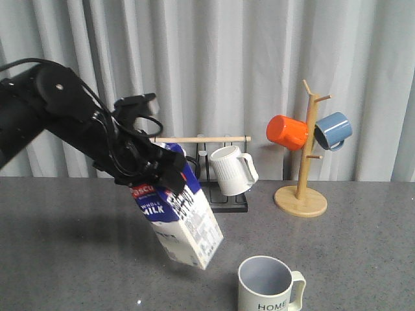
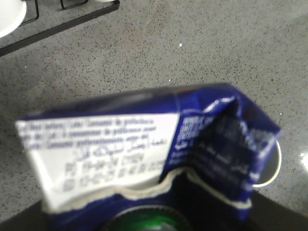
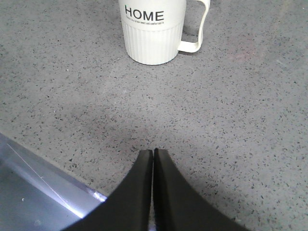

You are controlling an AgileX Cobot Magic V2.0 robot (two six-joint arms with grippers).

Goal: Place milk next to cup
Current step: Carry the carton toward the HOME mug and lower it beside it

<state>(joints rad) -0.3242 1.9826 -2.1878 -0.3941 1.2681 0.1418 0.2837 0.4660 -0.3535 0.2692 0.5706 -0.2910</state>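
I should bring the milk down first with my left gripper, because the milk's base [image 1: 202, 258] hangs tilted above the tabletop beside the cup [image 1: 266, 285] and the milk would tip if I opened now.
The milk [image 1: 185, 220], a dark-blue and white carton, hangs tilted with its base slanting down toward the right, low over the grey table [image 1: 78, 259]. My left gripper [image 1: 162, 170] is shut on its top end. In the left wrist view the milk [image 2: 120, 144] fills the frame, its green cap [image 2: 154, 224] nearest the camera and my fingers showing dark at the bottom corners. The cup [image 1: 266, 285], cream with "HOME" lettering, stands upright just right of the carton's base, handle to the right. My right gripper [image 3: 153, 151] is shut and empty above the table, short of the cup [image 3: 153, 29].
At the back stands a black wire rack [image 1: 224, 201] holding a ribbed white mug [image 1: 232, 170]. To its right is a wooden mug tree [image 1: 305, 188] with an orange mug [image 1: 286, 132] and a blue mug [image 1: 333, 130]. A metal table edge [image 3: 29, 192] lies beside my right gripper.
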